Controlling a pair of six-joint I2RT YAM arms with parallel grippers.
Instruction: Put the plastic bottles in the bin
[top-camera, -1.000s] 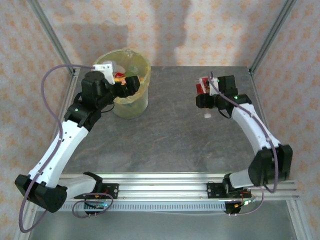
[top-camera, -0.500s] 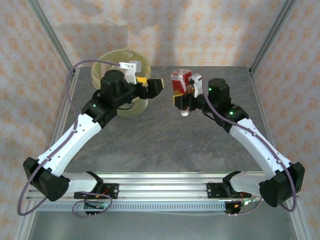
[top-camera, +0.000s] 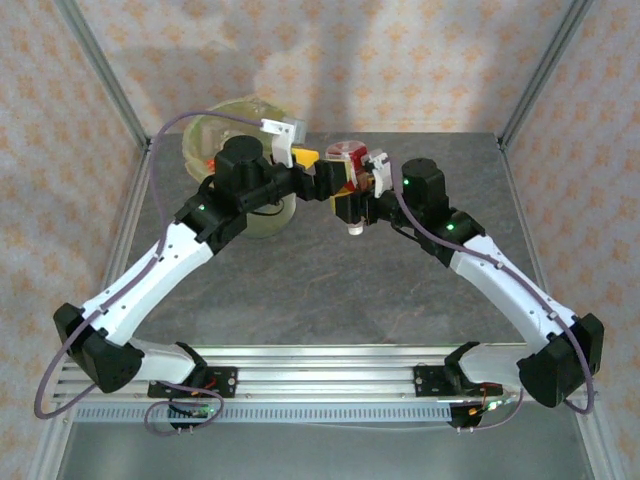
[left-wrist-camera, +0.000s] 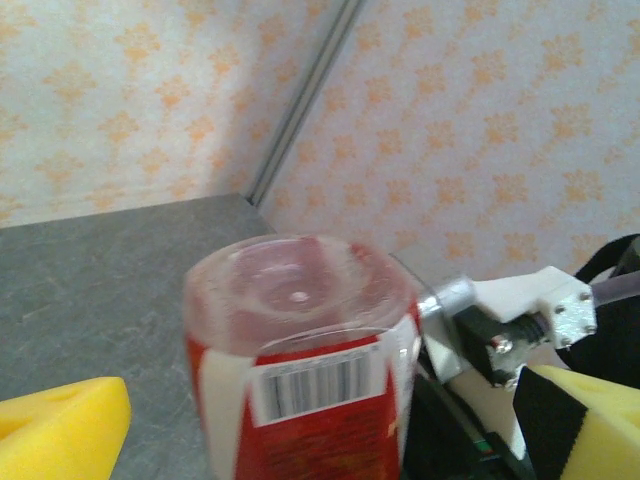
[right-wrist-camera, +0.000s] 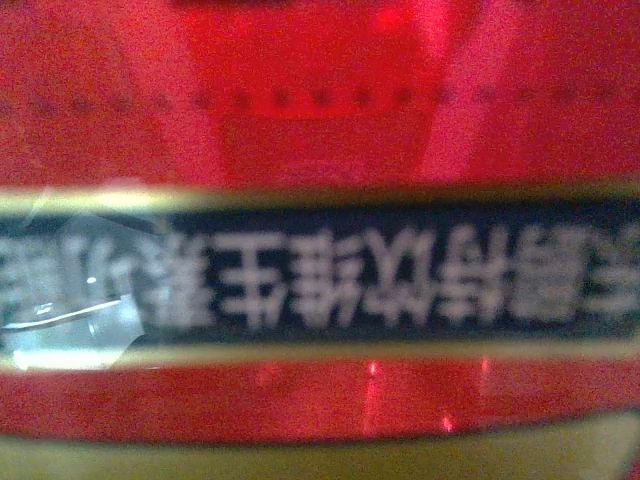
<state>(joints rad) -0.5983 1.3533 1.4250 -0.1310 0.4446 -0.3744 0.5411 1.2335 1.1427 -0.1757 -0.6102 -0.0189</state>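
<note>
The yellow gripper finger stops short of the bottle's near side in the top view, so my left gripper should move about 2 cm down and about 2 cm outward before closing on the bottle.
A plastic bottle (top-camera: 347, 158) with a red label hangs upside down over the middle back of the table, its white cap (top-camera: 355, 229) pointing down. My right gripper (top-camera: 358, 192) is shut on it, and the red label (right-wrist-camera: 320, 100) sits right against the right wrist camera. My left gripper (top-camera: 328, 180) is open. In the left wrist view its yellow pads (left-wrist-camera: 60, 430) stand on either side of the bottle (left-wrist-camera: 300, 350), clear of it. The bin (top-camera: 205, 140) with its yellow-green bag stands at the back left, partly hidden behind my left arm.
Metal frame posts (top-camera: 100, 80) rise at the table's back corners in front of patterned walls. The aluminium rail (top-camera: 320, 362) with both arm bases runs along the near edge. The grey tabletop (top-camera: 330, 290) lies bare between the arms.
My left arm swung right, away from the bin, until its open fingers flank the bottle. My right arm carried the bottle left and up toward the centre.
</note>
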